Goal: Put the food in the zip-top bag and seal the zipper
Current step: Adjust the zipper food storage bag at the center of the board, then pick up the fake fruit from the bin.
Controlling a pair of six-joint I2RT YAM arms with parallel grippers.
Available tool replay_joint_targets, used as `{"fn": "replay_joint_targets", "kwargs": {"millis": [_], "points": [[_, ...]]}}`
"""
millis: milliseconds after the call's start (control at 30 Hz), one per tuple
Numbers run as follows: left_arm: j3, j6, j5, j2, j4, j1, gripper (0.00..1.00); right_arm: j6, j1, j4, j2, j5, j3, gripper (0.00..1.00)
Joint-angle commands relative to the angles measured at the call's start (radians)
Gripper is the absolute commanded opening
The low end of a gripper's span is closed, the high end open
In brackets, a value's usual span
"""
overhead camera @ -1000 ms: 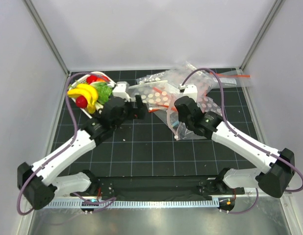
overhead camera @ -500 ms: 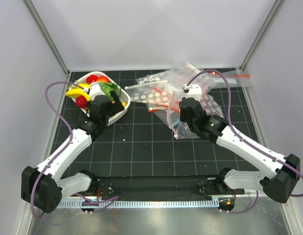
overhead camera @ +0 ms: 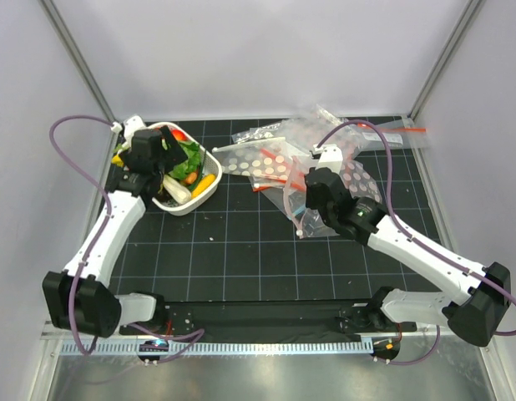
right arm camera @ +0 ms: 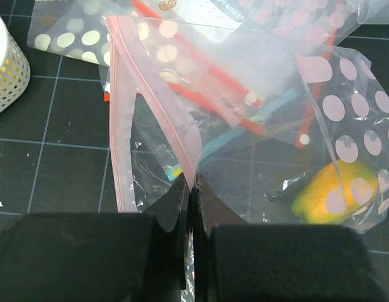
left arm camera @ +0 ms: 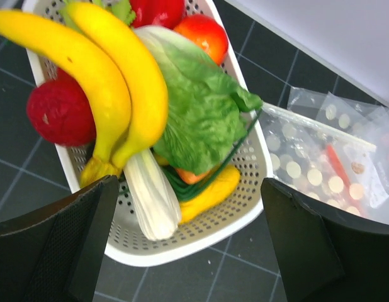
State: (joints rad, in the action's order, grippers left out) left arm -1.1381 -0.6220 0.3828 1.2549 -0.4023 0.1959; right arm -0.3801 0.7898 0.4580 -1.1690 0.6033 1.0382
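Next, my left gripper grabs the banana bunch across its middle (left arm camera: 121, 83), so the bunch's tips stay free to lead into the zip-top bag's opening.
The food lies in a white perforated basket (left arm camera: 201, 236): a yellow banana bunch (left arm camera: 112, 82), a red fruit (left arm camera: 59, 113), green lettuce (left arm camera: 194, 107), a tomato (left arm camera: 204, 34) and a yellow piece (left arm camera: 213, 189). My left gripper (left arm camera: 189, 189) hangs open over the basket's near rim, holding nothing; in the top view this gripper (overhead camera: 158, 159) covers part of the basket (overhead camera: 199, 196). My right gripper (right arm camera: 191, 182) is shut on the pale pinkish zipper (right arm camera: 175, 119) of the zip-top bag (right arm camera: 157, 170), whose mouth stands up open. A yellow-green piece (right arm camera: 333, 192) shows through the plastic on the right.
More clear dotted bags with red strips (right arm camera: 201, 63) are piled behind the held bag and spread to the back right (overhead camera: 358, 138). The basket's edge (right arm camera: 5, 69) shows at the left of the right wrist view. The enclosure walls stand close on both sides.
My left arm has swung from the middle of the table back and to the left, ending over the basket. The right arm still pinches the bag and has hardly moved.
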Motion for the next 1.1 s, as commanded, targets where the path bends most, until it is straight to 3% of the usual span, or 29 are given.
{"fn": "replay_joint_targets", "kwargs": {"millis": [0, 133, 333, 833, 1067], "points": [[-0.124, 0.074, -0.036, 0.075, -0.096, -0.056, 1.0, -0.006, -0.003, -0.055, 0.037, 0.006, -0.006, 0.02], [-0.259, 0.163, -0.074, 0.181, -0.207, -0.125, 1.0, -0.006, -0.003, -0.053, 0.048, 0.01, -0.006, 0.02], [-0.321, 0.202, -0.151, 0.253, -0.191, -0.187, 1.0, -0.006, -0.003, -0.058, 0.065, 0.013, -0.013, 0.02], [-0.429, 0.013, -0.226, 0.521, -0.165, -0.364, 1.0, -0.011, -0.003, -0.062, 0.072, -0.014, -0.017, 0.02], [-0.479, -0.021, -0.358, 0.616, -0.139, -0.392, 1.0, -0.011, -0.003, -0.062, 0.078, -0.025, -0.017, 0.02]]}}
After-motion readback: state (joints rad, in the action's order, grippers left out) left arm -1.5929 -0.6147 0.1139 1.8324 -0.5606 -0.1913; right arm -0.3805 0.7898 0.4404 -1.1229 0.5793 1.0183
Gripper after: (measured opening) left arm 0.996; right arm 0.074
